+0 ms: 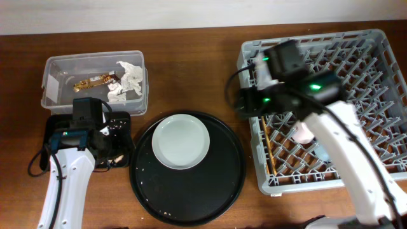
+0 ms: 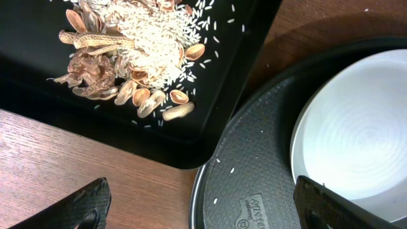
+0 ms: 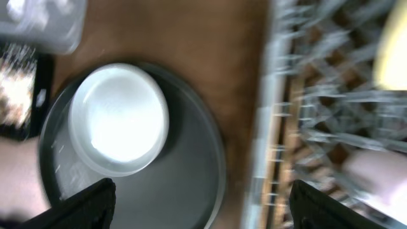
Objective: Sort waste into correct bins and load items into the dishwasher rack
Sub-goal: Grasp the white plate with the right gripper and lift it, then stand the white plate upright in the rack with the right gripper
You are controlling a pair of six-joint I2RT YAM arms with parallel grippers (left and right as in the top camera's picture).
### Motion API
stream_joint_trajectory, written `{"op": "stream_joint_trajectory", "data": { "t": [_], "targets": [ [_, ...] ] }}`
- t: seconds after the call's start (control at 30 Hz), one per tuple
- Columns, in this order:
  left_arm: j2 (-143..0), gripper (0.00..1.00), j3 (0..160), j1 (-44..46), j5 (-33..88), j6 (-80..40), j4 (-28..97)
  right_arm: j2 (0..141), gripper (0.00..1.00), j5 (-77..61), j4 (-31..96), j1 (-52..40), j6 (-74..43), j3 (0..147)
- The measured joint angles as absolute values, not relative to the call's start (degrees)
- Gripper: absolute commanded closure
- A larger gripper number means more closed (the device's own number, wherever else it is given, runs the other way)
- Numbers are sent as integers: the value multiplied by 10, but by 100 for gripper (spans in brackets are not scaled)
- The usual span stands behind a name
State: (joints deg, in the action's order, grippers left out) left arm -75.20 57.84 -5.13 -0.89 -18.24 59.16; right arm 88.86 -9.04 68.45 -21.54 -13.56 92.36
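Observation:
I need to grab the pale grey-green plate by its rim [image 1: 206, 144] with my right gripper next. That leaves the opposite edge free to slot upright into the dishwasher rack [image 1: 375, 89].
The pale grey-green plate [image 1: 182, 141] lies on the round black tray [image 1: 216, 184]. The clear tub [image 1: 60, 76] holds the gold wrapper [image 1: 95, 81] and white tissue [image 1: 130, 79]. The shallow black tray [image 2: 241, 38] holds food scraps [image 2: 133, 51]. My left gripper [image 2: 203, 210] is open and empty, between that tray and the plate [image 2: 362, 121]. My right gripper [image 3: 210, 207] is open and empty over the left edge of the dishwasher rack [image 1: 375, 89]. Its view is blurred. The rack holds chopsticks [image 1: 267, 146], a pink cup [image 1: 304, 133] and a yellow bowl [image 3: 393, 44].
The rack fills the right side of the wooden table. The round tray [image 2: 254, 172] has a few loose rice grains on it. My left arm covers most of the shallow black tray in the overhead view.

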Motion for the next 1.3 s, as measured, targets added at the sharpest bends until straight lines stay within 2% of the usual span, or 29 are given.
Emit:
{"op": "stream_joint_trajectory", "data": {
  "t": [0.1,0.2,0.3,0.33,0.37,0.4,0.43,0.53,0.6,0.87,0.97,1.07,1.2,1.3],
  "targets": [
    [-752,8,578,-51,-9,-182,592,1016,12,-123,671,-295,-136,910],
    [-752,9,578,-51,-9,-182,592,1128,20,-131,631,-337,-165,909],
    [-752,8,578,-51,-9,-182,592,1192,37,-137,601,-353,-190,907],
    [-752,8,578,-51,-9,-182,592,1222,46,-141,597,-360,-198,907],
    [-752,9,578,-51,-9,-182,592,1233,60,-142,587,-361,-211,906],
    [-752,9,578,-51,-9,-182,592,1236,68,-143,584,-361,-210,906],
    [-752,8,578,-51,-9,-182,592,1236,73,-143,584,-361,-221,906],
    [-752,8,578,-51,-9,-182,592,1236,79,-140,588,-361,-254,905],
    [-752,8,578,-51,-9,-182,592,1236,95,-138,587,-361,-286,894],
    [-752,9,578,-51,-9,-182,592,1219,96,-113,609,-360,-308,893],
    [-752,8,578,-51,-9,-182,592,1091,96,4,650,-352,-307,889],
    [-752,8,578,-51,-9,-182,594,925,96,112,682,-289,-277,889],
    [-752,9,578,-51,-9,-182,594,820,96,278,687,-198,-216,889],
    [-752,8,578,-51,-9,-182,594,799,96,411,682,-157,-174,889]
  ]
}}
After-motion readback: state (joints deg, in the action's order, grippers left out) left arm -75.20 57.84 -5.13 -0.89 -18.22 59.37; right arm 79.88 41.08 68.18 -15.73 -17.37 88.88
